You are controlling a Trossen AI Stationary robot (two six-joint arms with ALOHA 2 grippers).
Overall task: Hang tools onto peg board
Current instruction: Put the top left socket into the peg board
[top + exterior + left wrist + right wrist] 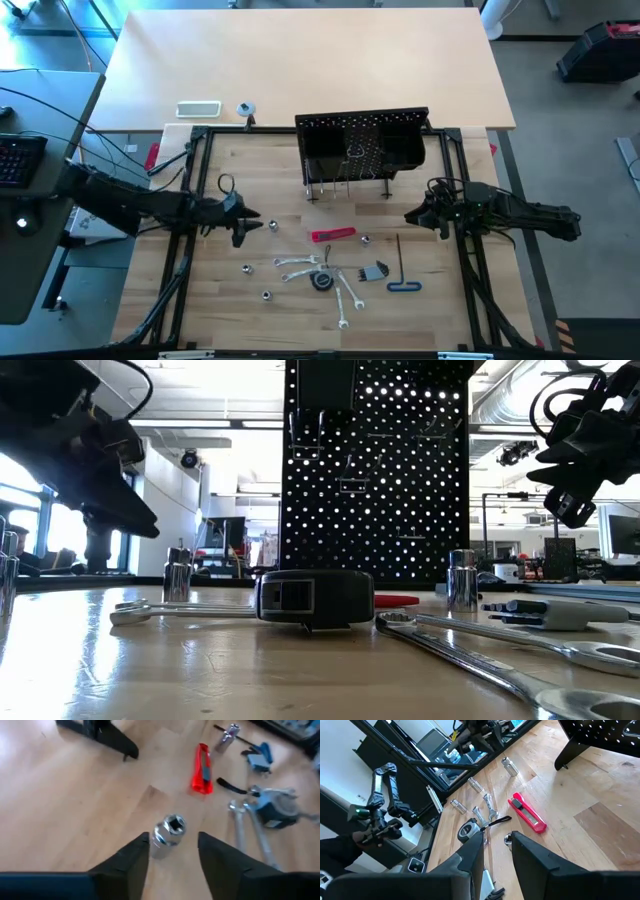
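I'll next grab the silver socket by its cylindrical body (165,840) with my left gripper, for the peg board.
The black peg board (362,148) stands upright at the table's far middle, on short legs. Tools lie on the wood in front of it: a red-handled tool (333,235), silver wrenches (298,264), a black L-shaped key with a blue end (401,272), a black tape measure (322,281) and small silver sockets (271,226). My left gripper (250,222) is open at the left; one silver socket (169,834) stands just ahead of its fingertips, untouched. My right gripper (413,215) is open and empty at the right, above the table.
A black tubular frame (190,200) runs around the wooden work area. A white tray (198,108) and a small round object (245,110) lie on the far table behind it. Bare wood shows between the peg board and the tools.
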